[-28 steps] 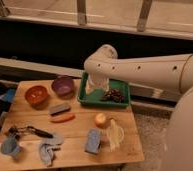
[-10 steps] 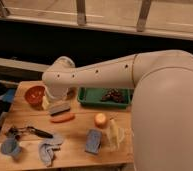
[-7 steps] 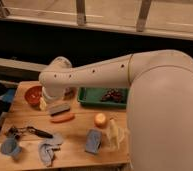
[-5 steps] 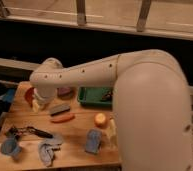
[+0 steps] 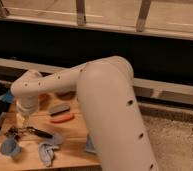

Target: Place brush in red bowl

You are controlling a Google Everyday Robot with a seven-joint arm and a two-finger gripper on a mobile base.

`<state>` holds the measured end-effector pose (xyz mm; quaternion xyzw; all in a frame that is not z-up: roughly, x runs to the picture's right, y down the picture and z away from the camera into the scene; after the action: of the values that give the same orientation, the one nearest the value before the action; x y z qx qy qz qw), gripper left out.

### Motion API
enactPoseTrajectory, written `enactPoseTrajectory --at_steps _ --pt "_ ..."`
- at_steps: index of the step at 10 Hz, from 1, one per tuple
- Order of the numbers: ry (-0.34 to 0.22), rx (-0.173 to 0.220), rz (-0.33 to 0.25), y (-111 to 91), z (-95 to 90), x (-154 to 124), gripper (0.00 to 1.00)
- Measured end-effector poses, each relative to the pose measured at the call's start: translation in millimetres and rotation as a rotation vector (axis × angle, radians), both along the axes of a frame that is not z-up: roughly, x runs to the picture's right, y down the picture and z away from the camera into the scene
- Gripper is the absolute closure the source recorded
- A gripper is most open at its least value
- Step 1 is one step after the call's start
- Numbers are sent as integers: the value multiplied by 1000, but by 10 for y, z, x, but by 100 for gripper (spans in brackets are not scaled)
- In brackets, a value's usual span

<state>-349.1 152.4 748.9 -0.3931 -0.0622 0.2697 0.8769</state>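
Note:
Next, my gripper grabs the black stick by its slim black middle, to place it in the red bowl.
A slim black stick lies on the wooden table (image 5: 70, 150) at the left, with a small dark metal clump (image 5: 14, 131) at its left end. My gripper (image 5: 24, 121) hangs open from the white arm just above the black stick's left part and holds nothing. Only a reddish sliver of the red bowl (image 5: 42, 99) shows beside the arm's wrist; the arm hides the rest.
An orange carrot-shaped stick (image 5: 63, 119) and a grey-blue block (image 5: 59, 109) lie right of the gripper. Blue cloths (image 5: 10, 147) (image 5: 48, 151) lie near the table's front edge. My bulky white arm (image 5: 110, 110) blocks the right half of the table.
The arm has swung left and down across the table, past the bowls. The gripper now hangs over the black stick, and the arm covers the red bowl and the green tray.

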Motion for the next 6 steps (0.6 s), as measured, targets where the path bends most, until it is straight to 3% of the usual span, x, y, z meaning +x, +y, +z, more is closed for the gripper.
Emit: enactPoseTrajectory --at_steps 1,6 --pt "-9 -2 -17 117 -12 -89 34" --pt "-5 -3 -14 131 7 -98 34"
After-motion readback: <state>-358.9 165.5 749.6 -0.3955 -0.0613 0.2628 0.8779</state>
